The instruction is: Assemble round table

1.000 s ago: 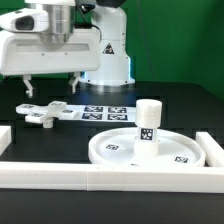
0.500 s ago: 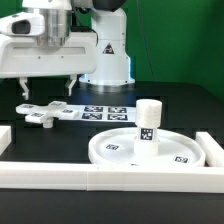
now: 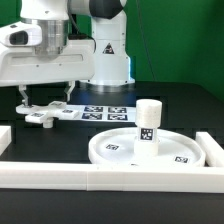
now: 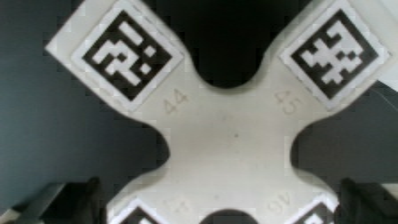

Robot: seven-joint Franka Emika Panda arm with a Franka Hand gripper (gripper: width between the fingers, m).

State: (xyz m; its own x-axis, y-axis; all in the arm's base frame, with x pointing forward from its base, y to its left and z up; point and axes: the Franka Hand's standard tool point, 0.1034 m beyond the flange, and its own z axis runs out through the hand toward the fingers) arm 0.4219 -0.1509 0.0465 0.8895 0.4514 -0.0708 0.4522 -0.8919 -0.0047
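Observation:
My gripper grabs the cross piece by its middle next, to set the four-armed cross piece onto the short post.
The four-armed cross piece lies flat on the black table at the exterior view's left. It fills the wrist view, showing four tagged arms. My gripper is open just above it, and one finger stands on each side of its hub. In the wrist view the gripper has dark fingertips at both edges, clear of the part. The large round disc lies at the front right. The short post stands upright on it.
The marker board lies flat between the cross piece and the disc. White border rails run along the front, the left and the right. The robot base stands behind.
My gripper has come down and shifted slightly to the exterior view's left, so its fingers now straddle the cross piece. The disc and the post have not moved.

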